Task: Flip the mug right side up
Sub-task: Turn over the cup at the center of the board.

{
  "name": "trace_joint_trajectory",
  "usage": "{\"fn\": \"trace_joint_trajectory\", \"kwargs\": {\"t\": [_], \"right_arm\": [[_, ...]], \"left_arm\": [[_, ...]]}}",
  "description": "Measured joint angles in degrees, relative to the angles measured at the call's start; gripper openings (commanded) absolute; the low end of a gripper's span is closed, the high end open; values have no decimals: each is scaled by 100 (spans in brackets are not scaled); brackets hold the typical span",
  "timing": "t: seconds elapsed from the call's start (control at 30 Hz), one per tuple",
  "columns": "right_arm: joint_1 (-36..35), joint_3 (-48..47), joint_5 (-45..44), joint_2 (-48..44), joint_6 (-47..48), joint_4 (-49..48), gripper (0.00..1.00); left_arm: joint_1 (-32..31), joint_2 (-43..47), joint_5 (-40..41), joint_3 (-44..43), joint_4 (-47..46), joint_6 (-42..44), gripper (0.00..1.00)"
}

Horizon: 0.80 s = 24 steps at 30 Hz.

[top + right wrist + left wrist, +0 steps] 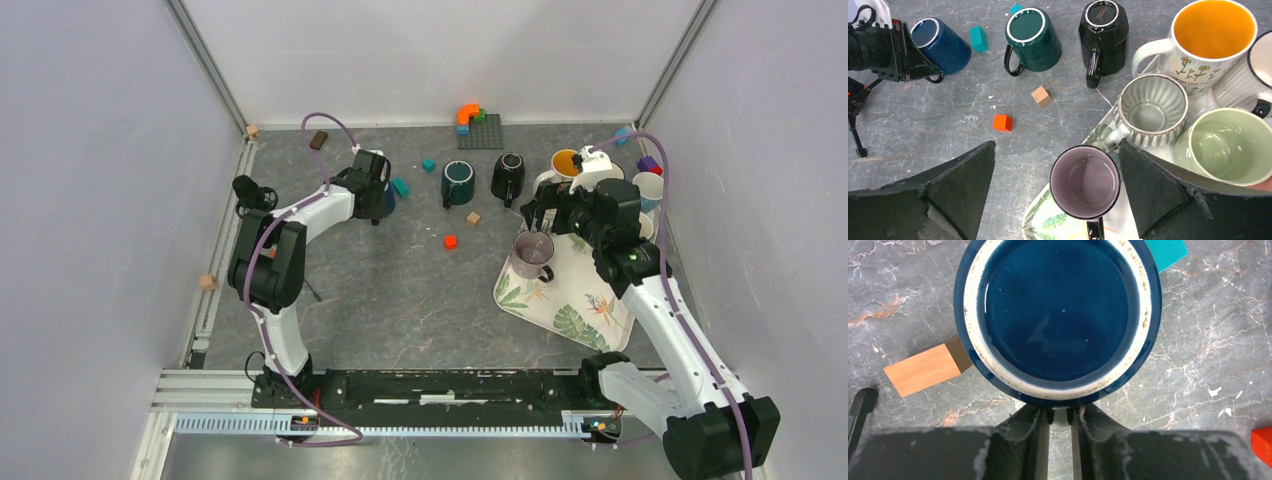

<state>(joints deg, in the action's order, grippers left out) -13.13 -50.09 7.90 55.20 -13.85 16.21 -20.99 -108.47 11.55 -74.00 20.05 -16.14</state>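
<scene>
My left gripper would bring the dark blue mug (1058, 315) up with its base up if I lifted now, since the fingers are shut around its handle (1061, 414).
A dark blue mug (1058, 315) stands upside down on the grey table, base up; it also shows in the top view (390, 198) and the right wrist view (943, 45). My left gripper (1060, 412) is at the mug's near side, its fingers drawn close together on the handle, which is mostly hidden under the mug's edge. In the top view the left gripper (376, 198) sits at the back left. My right gripper (1056, 145) is wide open and empty, hovering over a purple mug (1085, 182) that stands upright on a leaf-print tray (560, 300).
An upside-down green mug (458, 183) and black mug (508, 177) stand right of the blue one. Several upright mugs crowd the tray. A wooden block (923, 370) and teal block (1165, 250) lie beside the blue mug; a red cube (450, 241) lies mid-table.
</scene>
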Motion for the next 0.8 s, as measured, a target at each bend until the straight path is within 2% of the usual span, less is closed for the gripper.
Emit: {"fn": "trace_joint_trajectory", "kwargs": {"t": [0.17,0.43,0.8], "right_arm": [[0,57,146,9,-81,-68,98],[0,179,592,61,-326,-442,98],[-2,852,1711,133,-1316,-1974,98]], "left_arm": [[-9,260,-245,2,138,-2,2],[-151,1416,-1086,9,83,-13,2],[-605,2310,-2828,24,-439,-688,2]]}}
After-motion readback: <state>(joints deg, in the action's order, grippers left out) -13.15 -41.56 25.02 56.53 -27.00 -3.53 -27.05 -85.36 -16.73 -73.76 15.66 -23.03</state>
